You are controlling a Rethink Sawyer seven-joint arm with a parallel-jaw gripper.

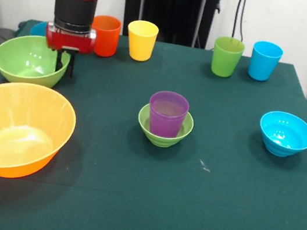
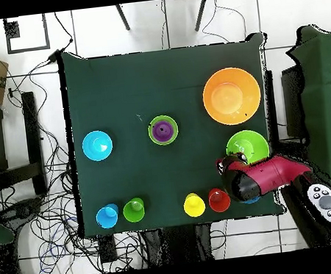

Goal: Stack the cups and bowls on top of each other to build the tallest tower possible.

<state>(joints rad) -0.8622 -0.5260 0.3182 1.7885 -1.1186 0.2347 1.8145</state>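
The gripper grabs the rim of the medium green bowl (image 1: 15,59) next, to stack the bowl onto the purple cup (image 1: 167,113) and raise the tower.
A purple cup (image 1: 167,113) stands inside the small green bowl (image 1: 145,123) at mid-table; they also show in the overhead view (image 2: 163,131). The small blue bowl (image 1: 286,133) sits alone to the right. Orange (image 1: 105,35), yellow (image 1: 141,40), green (image 1: 227,56) and light blue (image 1: 265,60) cups stand in a row at the far edge. My gripper (image 1: 64,65) hangs low at the right rim of the medium green bowl (image 1: 15,59), fingers slightly apart, holding nothing. The large orange bowl (image 1: 1,107) sits front left. The medium blue bowl (image 1: 38,28) is mostly hidden behind the arm.
The red arm (image 2: 265,176) reaches in over the table's corner by the orange cup (image 2: 218,200). The green cloth ends close behind the cup row. Cables and black stands surround the table (image 2: 118,82).
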